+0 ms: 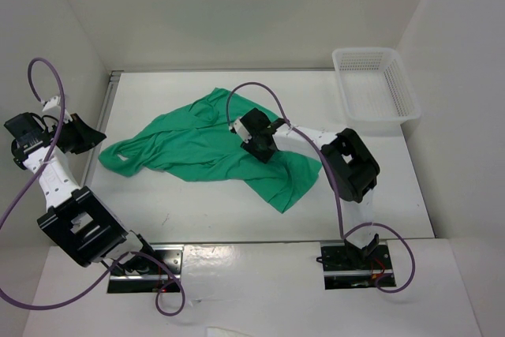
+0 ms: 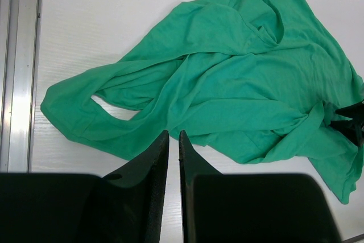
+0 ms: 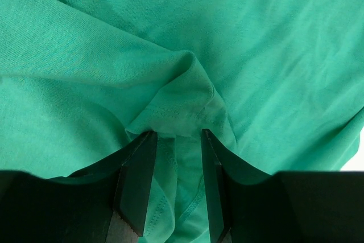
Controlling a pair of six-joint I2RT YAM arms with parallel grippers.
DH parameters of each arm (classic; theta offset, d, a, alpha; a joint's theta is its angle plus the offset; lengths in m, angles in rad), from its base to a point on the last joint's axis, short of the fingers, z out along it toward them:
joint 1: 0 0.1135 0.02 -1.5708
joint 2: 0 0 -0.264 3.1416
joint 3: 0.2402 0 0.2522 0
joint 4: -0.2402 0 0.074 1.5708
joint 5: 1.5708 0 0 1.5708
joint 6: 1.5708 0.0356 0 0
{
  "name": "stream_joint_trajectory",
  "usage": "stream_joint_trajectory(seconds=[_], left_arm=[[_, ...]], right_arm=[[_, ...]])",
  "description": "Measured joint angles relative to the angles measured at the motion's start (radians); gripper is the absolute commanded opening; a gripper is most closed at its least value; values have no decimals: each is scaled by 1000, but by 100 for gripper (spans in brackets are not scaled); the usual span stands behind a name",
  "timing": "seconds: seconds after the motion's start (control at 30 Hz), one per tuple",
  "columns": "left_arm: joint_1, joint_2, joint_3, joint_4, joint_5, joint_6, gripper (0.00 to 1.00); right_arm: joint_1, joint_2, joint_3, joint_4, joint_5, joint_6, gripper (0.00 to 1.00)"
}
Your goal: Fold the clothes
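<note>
My right gripper grabs the T-shirt (image 1: 197,144) by the raised fold of stitched hem next to draw the bunched fabric open for folding.
The clothes are one emerald-green T-shirt (image 1: 197,144) lying crumpled across the middle of the white table, bunched and twisted, with a loop of fabric at its left end (image 2: 85,112). My right gripper (image 1: 264,146) is down on the shirt's right part. Its jaws are open, astride a raised fold of stitched hem (image 3: 173,98) with loose fabric between the fingers (image 3: 177,134). My left gripper (image 1: 95,136) hovers off the shirt's left end. Its fingers are almost together with a thin slit and nothing between them (image 2: 173,135). The shirt (image 2: 239,78) lies just beyond its tips.
A white plastic mesh basket (image 1: 404,100) stands at the back right corner of the table. A metal strip (image 2: 14,66) runs along the table's left edge. White walls close in the back and both sides. My right gripper's black body (image 2: 348,122) shows on the shirt's right end.
</note>
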Motion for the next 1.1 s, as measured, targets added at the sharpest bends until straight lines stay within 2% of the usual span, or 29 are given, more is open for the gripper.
stream_joint_trajectory(seconds=[0.13, 0.2, 0.4, 0.6, 0.83, 1.1], left_arm=[[0, 0, 0, 0, 0, 0, 19], [0, 0, 0, 0, 0, 1, 19], [0, 0, 0, 0, 0, 1, 19], [0, 0, 0, 0, 0, 1, 19], [0, 0, 0, 0, 0, 1, 19], [0, 0, 0, 0, 0, 1, 19]], right_arm=[[0, 0, 0, 1, 1, -2, 45], [0, 0, 0, 3, 6, -6, 42], [0, 2, 0, 23, 24, -22, 26], [-8, 20, 1, 37, 29, -31, 0], [-35, 20, 38, 37, 60, -53, 0], [-153, -75, 172, 37, 78, -108, 0]])
